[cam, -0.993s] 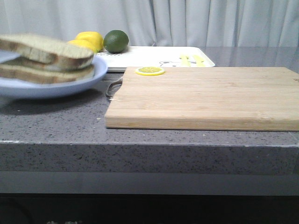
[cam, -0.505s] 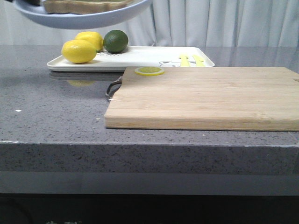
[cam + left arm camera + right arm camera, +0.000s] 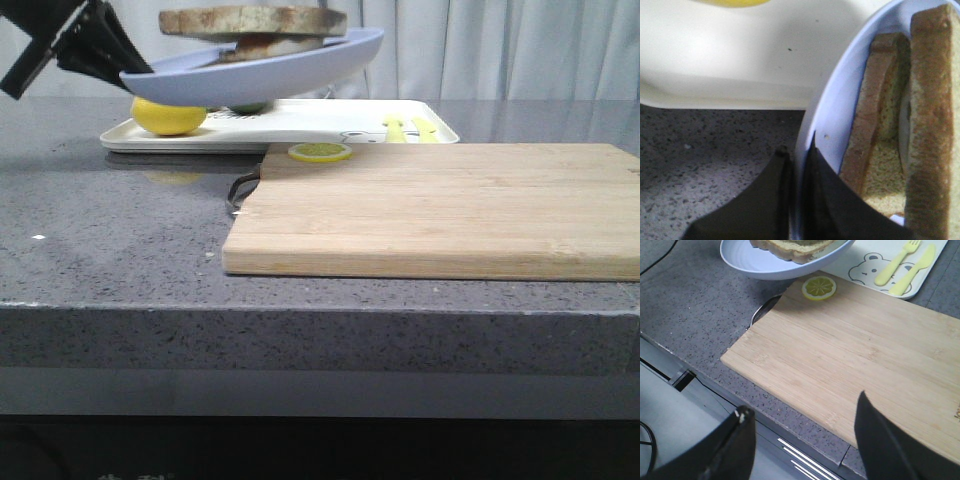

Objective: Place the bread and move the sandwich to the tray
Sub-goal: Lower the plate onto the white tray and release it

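I should move the pale blue plate [image 3: 270, 72] about 9 cm across, farther over the white tray [image 3: 330, 120], and lower it about 3 cm onto the tray with my left gripper before I release it, because the plate hangs tilted above the tray.
My left gripper [image 3: 128, 66] is shut on the rim of a pale blue plate [image 3: 270, 72] and holds it in the air over the left part of the white tray [image 3: 330, 120]. The sandwich [image 3: 252, 24], brown-crusted toast slices, lies on the plate. In the left wrist view my gripper [image 3: 797, 150] pinches the plate rim [image 3: 837, 100], with the sandwich [image 3: 930, 125] leaning inside and the tray [image 3: 740, 55] below. No separate bread slice shows. My right gripper [image 3: 802, 415] is open and empty over the table's front edge, near the cutting board [image 3: 865, 355].
A lemon [image 3: 168, 116] lies on the tray under the plate, with a dark green fruit mostly hidden behind it. A lemon slice [image 3: 320, 152] lies on the far left corner of the wooden cutting board [image 3: 440, 210]. The tray's right end [image 3: 875, 252] has a yellow fork and knife on it.
The plate with the sandwich was lifted from the table at the left, went up, then moved right and came lower over the tray. My left gripper has come into view.
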You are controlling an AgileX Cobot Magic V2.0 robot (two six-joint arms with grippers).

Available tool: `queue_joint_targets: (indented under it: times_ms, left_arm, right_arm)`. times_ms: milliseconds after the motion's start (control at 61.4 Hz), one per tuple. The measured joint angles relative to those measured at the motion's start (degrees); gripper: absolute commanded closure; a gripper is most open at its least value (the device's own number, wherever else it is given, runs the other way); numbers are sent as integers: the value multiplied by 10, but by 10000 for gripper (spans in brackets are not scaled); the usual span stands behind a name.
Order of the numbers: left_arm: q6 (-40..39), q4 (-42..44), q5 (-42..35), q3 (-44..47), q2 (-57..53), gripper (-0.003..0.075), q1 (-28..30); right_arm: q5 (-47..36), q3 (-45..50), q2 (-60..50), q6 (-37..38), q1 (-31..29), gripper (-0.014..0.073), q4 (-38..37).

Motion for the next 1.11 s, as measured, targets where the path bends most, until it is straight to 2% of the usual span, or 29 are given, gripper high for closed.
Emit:
queue_joint_targets:
  times_ms: [228,537,961,1107]
  left_arm:
    - [-15,45,-24,-2,18,741,0]
    - [-31,43,-73,-14,33,741,0]
    - [-80,44,-77,-143,121,741,-1]
    - [-85,45,-79,-161,135,739,-1]
  right_arm:
    - [0,0,0,0,0,138,0]
    - [0,0,0,0,0,138,0]
    - [0,0,0,0,0,138,0]
    - [0,0,0,0,0,138,0]
